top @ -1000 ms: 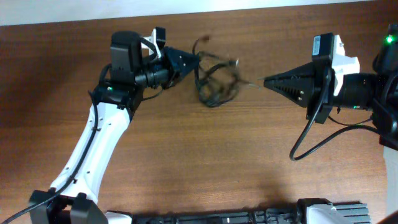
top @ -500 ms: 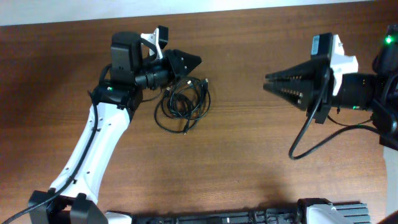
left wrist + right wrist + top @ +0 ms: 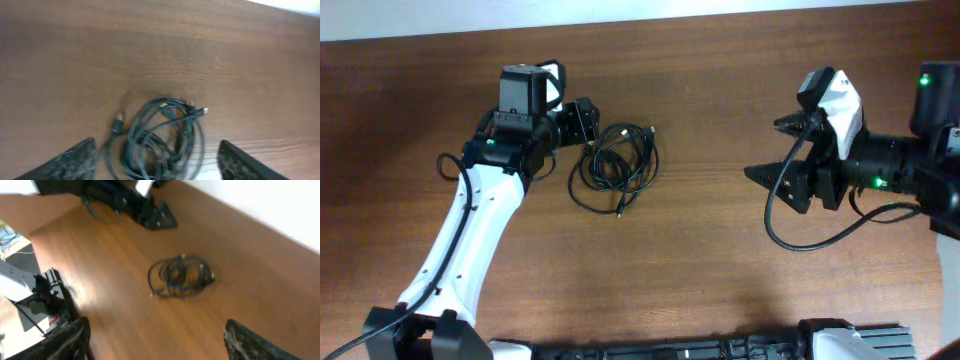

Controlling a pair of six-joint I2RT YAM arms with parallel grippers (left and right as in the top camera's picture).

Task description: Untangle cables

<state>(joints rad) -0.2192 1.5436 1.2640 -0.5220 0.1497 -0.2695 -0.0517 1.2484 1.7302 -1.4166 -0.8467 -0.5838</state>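
Observation:
I should next grip the cables with my left gripper by the coiled cords on its side, so the plug ends stay free for my right gripper to untangle.
The cables (image 3: 617,168) lie on the wooden table as one loose coiled bundle of thin black cords with small plug ends sticking out. My left gripper (image 3: 582,124) hovers just up and left of the bundle, open and holding nothing. In the left wrist view the cables (image 3: 160,137) sit between and ahead of the spread fingers (image 3: 75,160), below my left gripper (image 3: 157,150). My right gripper (image 3: 772,148) stands open far to the right, pointing left toward the bundle. The right wrist view shows the cables (image 3: 180,276) well ahead of my right gripper (image 3: 157,322), which is empty.
The brown wooden table (image 3: 700,260) stretches around the bundle. A white surface borders its far edge (image 3: 720,8). A thick black wire (image 3: 790,235) loops below the right arm. The left arm's gripper (image 3: 155,217) shows at the top of the right wrist view.
The bundle was stretched between both shut grippers; it has dropped to the table near the left gripper. Both grippers have opened; the left tipped downward and the right turned and drew back slightly.

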